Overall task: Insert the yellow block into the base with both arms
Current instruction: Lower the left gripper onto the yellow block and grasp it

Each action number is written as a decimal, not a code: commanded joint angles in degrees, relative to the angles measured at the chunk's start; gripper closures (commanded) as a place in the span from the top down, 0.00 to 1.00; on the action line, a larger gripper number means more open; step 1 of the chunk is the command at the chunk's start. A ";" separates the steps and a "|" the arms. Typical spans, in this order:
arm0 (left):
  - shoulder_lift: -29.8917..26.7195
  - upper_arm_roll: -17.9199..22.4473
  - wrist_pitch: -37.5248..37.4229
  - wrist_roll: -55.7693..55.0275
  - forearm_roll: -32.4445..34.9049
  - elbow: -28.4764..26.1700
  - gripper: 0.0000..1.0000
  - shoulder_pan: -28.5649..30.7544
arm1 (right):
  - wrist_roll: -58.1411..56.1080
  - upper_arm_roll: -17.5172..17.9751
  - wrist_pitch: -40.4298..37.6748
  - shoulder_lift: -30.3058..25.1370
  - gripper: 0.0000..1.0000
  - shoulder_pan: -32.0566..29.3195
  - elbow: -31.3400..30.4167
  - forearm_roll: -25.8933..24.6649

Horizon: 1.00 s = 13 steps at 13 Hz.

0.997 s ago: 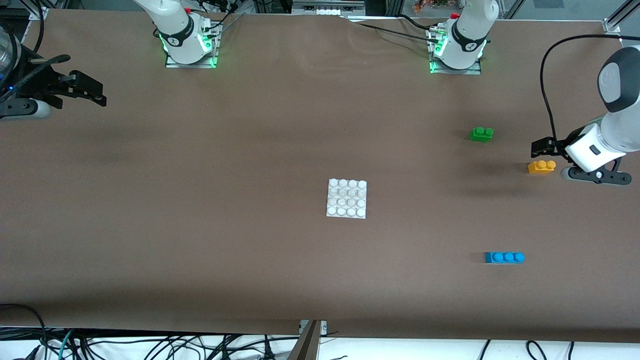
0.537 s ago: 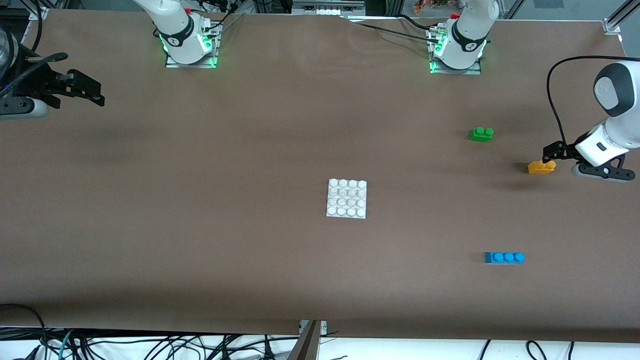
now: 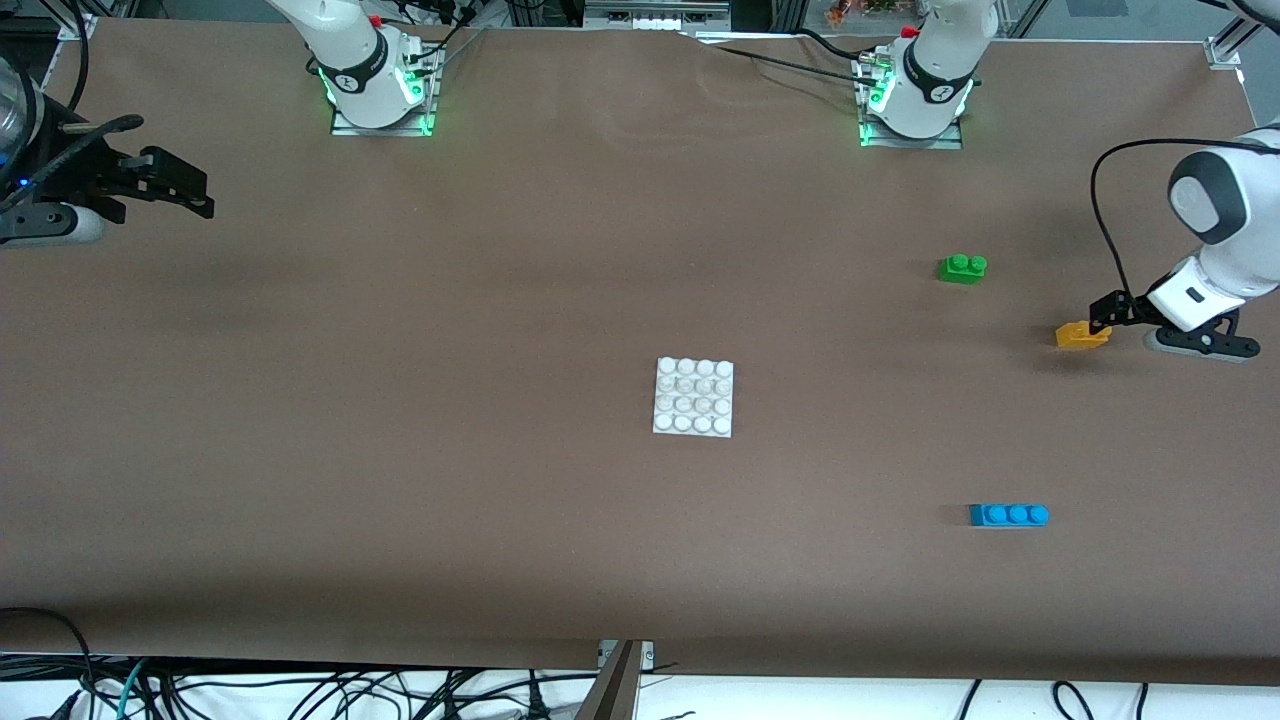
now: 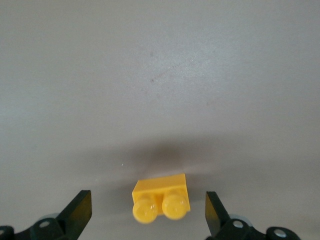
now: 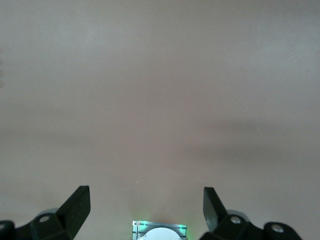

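Observation:
My left gripper should next grab the yellow block by its flat opposite sides below the studs, to insert it. Round studs stick out from the block's top.
The yellow block (image 3: 1075,336) lies on the table near the left arm's end, studs up. My left gripper (image 3: 1103,322) is low over it and open. In the left wrist view the yellow block (image 4: 161,200) sits between the two black fingers (image 4: 79,212), with a gap on each side, and my left gripper (image 4: 147,206) touches nothing. The white studded base (image 3: 693,397) lies flat at the middle of the table. My right gripper (image 3: 192,186) waits open and empty above the right arm's end of the table, and the right wrist view shows it (image 5: 146,199) over bare table.
A green two-stud brick (image 3: 963,268) lies farther from the front camera than the yellow block. A blue three-stud brick (image 3: 1009,514) lies nearer to it. A white arm's green-lit mount (image 5: 159,231) shows in the right wrist view. Brown table spreads all round the base.
My left gripper has come down and shifted over the yellow block, which now sits between its fingers. The block and the right arm have stayed put.

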 commanded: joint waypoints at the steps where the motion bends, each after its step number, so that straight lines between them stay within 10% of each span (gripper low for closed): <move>1: 2.35 -0.70 4.55 -0.02 -0.02 -1.97 1.00 0.71 | -0.05 0.45 -0.49 0.74 1.00 -1.09 1.62 -0.94; 13: 8.16 -1.05 9.03 0.16 -2.22 -2.41 0.87 2.91 | 0.30 0.63 0.04 1.00 1.00 -0.66 1.62 -0.67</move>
